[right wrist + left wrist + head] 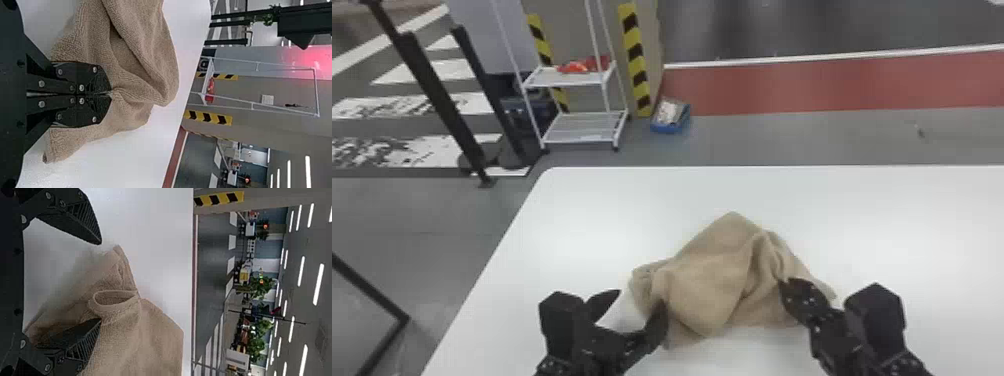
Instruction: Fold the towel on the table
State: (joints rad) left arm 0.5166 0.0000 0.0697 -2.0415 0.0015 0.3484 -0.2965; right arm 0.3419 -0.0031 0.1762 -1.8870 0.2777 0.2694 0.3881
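I will next use my left gripper to grab the towel by its corner (118, 257) beside the looped fold (116, 297). Then the towel can be spread wide for folding.
A crumpled tan towel (717, 280) lies bunched on the white table (592, 210), its far corner pointing away from me. My left gripper (637, 305) is at the towel's left end with its fingers spread. In the left wrist view, the left gripper (100, 282) is open, one finger over the towel (156, 333) near a looped fold, the other above bare tabletop. At the towel's right part is my right gripper (784, 285). The right wrist view has the right gripper (110, 94) closed on a pinch of the towel (137, 58), with folds rising around the fingertips.
The table's left edge runs down beside my left arm, and its far edge lies beyond the towel. On the floor behind stand a white rack (582, 127), striped posts and a blue box (670, 117).
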